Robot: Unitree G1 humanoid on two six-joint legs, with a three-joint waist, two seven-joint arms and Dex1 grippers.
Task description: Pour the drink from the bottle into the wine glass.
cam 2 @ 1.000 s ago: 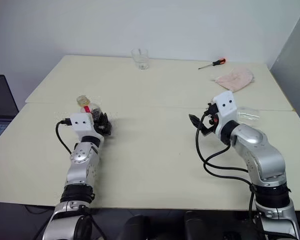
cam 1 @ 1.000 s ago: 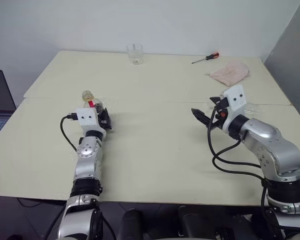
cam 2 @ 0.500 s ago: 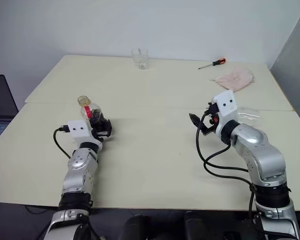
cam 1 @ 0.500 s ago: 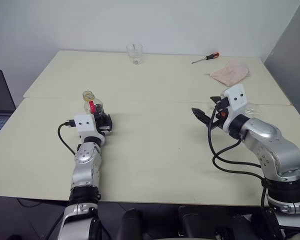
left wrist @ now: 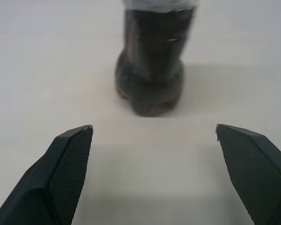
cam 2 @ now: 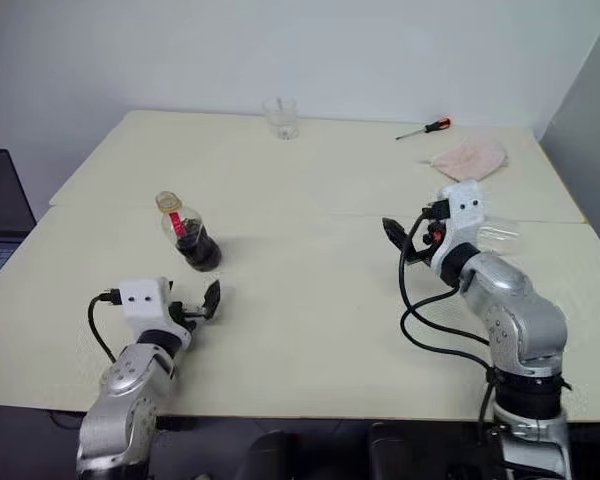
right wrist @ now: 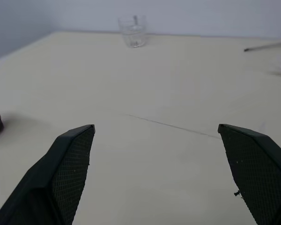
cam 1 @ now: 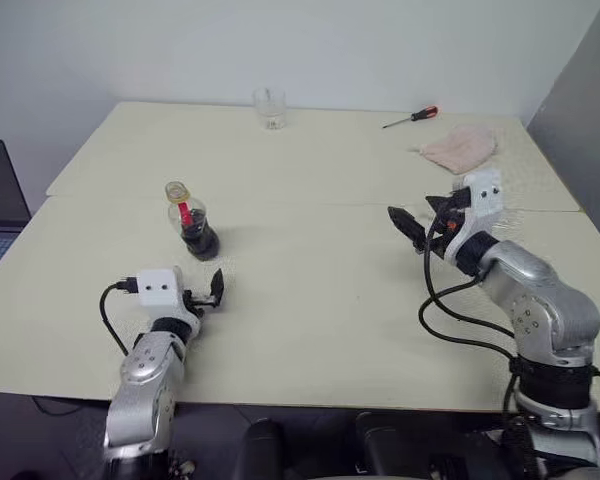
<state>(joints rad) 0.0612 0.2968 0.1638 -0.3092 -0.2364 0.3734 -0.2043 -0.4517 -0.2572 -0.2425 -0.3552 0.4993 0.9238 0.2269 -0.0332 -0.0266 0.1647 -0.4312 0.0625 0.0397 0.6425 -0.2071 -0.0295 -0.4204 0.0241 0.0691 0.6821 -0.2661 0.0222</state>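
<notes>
My left gripper should next grab the bottle by the narrower waist (cam 1: 195, 230) between its rounded base (cam 1: 203, 247) and its shoulder, because the bottle gets wider at both.
The bottle (cam 1: 191, 224) stands upright on the left half of the table, with a yellowish cap, a red neck label and the dark drink (cam 1: 200, 243) in its lower body. My left gripper (cam 1: 206, 292) is open, a short way back from it towards the near edge and holding nothing. The left wrist view has the bottle (left wrist: 150, 79) straight ahead, beyond the spread fingertips (left wrist: 74, 154). My right gripper (cam 1: 421, 214) hovers open and empty over the right half. A clear glassy shape (cam 2: 497, 237) lies behind my right wrist; whether it is the wine glass I cannot tell.
A short clear tumbler (cam 1: 269, 107) stands at the far edge. At the back right lie a red-handled screwdriver (cam 1: 412, 116) and a pink cloth (cam 1: 460, 146). A laptop (cam 1: 0, 200) sits off the table's left side, and a grey panel borders the right.
My left gripper opened, let go of the bottle and drew back towards the near edge; the bottle stays standing. My right wrist rolled in place.
</notes>
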